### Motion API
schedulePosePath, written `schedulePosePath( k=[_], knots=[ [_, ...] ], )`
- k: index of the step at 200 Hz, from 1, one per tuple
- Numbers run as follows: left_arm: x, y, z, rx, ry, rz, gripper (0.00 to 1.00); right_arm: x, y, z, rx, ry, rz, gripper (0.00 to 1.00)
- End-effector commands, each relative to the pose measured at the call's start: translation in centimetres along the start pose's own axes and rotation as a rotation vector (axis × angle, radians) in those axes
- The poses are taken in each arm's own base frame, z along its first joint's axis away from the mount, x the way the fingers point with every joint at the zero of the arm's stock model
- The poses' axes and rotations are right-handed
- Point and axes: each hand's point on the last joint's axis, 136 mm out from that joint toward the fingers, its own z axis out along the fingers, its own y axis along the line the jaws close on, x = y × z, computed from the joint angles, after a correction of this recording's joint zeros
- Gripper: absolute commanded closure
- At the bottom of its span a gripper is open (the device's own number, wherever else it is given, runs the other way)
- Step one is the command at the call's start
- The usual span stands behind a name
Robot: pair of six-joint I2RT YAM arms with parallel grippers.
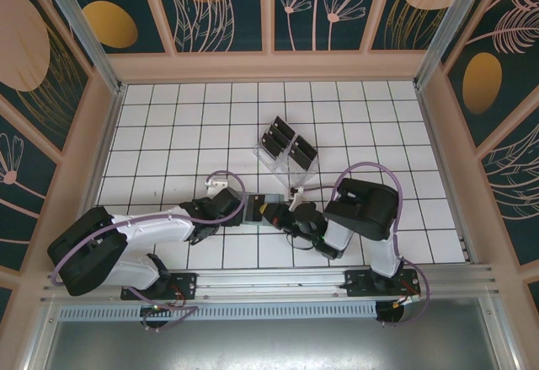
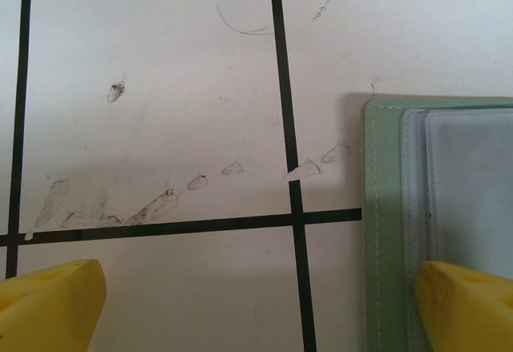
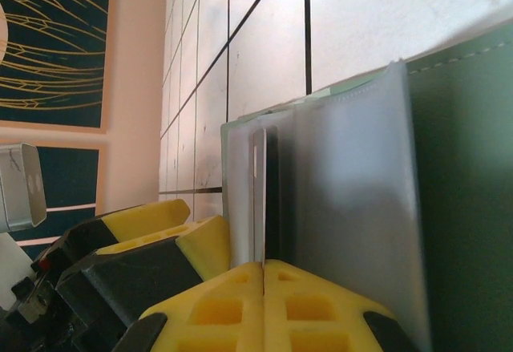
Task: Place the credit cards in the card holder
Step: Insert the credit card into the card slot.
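Note:
My right gripper needs to release the thin dark credit card, because its far end is among the pocket layers and the card would stay in the card holder (image 1: 263,201).
The sage-green card holder (image 2: 383,208) lies open on the tiles, its paler clear pockets (image 3: 353,176) facing up. My right gripper (image 3: 263,265) is shut on a thin dark credit card (image 3: 258,200), seen edge-on, whose far end sits among the card holder's (image 3: 465,167) pocket layers. My left gripper (image 2: 260,308) is open, one yellow fingertip (image 2: 469,304) over the holder's edge, the other on bare tile. From above, both grippers, left (image 1: 249,210) and right (image 1: 280,213), meet at the card holder (image 1: 263,201). More dark credit cards (image 1: 278,131) stand in a clear rack.
The clear acrylic rack (image 1: 286,161) stands just beyond the grippers, mid-table. Smudges and scuffs (image 2: 144,208) mark the white grid tiles. Wooden-framed patterned walls (image 1: 269,8) enclose the table on three sides.

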Motion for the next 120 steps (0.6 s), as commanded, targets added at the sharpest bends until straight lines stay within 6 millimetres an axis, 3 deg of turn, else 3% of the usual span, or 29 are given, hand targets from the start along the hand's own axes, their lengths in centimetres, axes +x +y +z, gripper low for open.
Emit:
schedulePosePath(
  k=[1,61,120],
  knots=[
    [1.4,0.5,0.0,-0.007,0.043,0.027,0.02,0.8,-2.5,0.2,0.093,0.051,-0.008,0.99],
    [1.2,0.4,-0.2,-0.002,0.035,0.021,0.02,0.2,-2.4,0.2,0.180,0.079,-0.071,0.64],
    [-0.3,0.4,-1.3,0.006,-0.007,-0.014,0.02,-1.4,-1.4,0.1,0.304,0.101,-0.187,0.53]
  ],
)
